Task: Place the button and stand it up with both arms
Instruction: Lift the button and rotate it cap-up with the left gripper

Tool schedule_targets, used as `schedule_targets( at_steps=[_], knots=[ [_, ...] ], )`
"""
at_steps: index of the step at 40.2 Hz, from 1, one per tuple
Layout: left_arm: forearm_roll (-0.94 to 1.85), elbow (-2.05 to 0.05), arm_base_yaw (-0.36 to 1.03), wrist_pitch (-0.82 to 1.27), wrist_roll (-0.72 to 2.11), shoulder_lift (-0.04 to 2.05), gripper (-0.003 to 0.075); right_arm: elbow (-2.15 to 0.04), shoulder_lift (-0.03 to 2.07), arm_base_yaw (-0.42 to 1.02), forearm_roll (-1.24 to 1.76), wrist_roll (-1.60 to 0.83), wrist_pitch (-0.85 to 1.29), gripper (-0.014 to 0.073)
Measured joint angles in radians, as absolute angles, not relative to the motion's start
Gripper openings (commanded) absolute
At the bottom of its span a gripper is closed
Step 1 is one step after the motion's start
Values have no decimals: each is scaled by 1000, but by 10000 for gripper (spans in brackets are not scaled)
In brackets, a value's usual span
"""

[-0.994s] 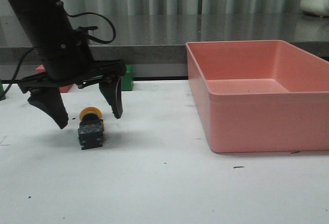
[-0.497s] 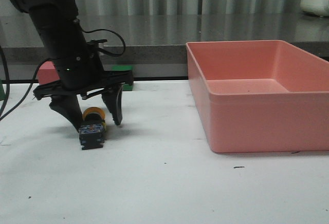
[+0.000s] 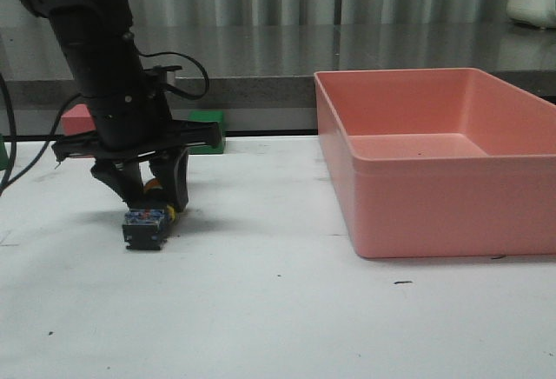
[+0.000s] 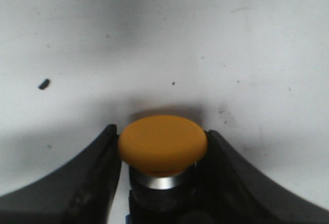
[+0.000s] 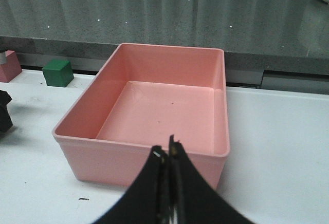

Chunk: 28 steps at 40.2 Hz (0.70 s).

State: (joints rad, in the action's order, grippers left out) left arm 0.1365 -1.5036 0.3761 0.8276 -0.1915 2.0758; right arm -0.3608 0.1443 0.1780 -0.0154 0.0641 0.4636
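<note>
The button's blue-and-black base faces sideways above the white table, so it is too early to release. My left gripper turns the base down first, then lets go.
The button point(image 3: 147, 222) lies on its side on the white table at the left, blue-and-black base toward the camera. My left gripper point(image 3: 148, 189) reaches down over it and is shut on its body just behind the yellow cap. In the left wrist view the yellow cap point(image 4: 162, 144) sits between both black fingers point(image 4: 87, 183), which press its sides. My right gripper point(image 5: 168, 154) is shut and empty, held above the table in front of the pink bin; it is out of the front view.
A large pink bin point(image 3: 434, 118) stands at the right, seen also in the right wrist view point(image 5: 139, 152). A green cube point(image 3: 207, 129) and a pink block point(image 3: 76, 120) sit at the table's back left behind the left arm.
My left gripper came down over the button and its fingers closed from wide open onto it. The button shifted slightly left.
</note>
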Motion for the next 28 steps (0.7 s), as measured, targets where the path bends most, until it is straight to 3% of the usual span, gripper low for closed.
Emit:
schedule_targets(
  at_steps=[8, 20, 28],
  knots=[
    [73, -1340, 376, 579, -192, 1880, 188, -361, 144, 178, -15, 64, 464, -62],
    [-10, -882, 376, -66, -192, 1561, 188, -361, 144, 178, -15, 64, 464, -62],
    [-42, -601, 376, -537, -190, 1502, 188, -361, 144, 178, -15, 64, 464, -62]
  ],
)
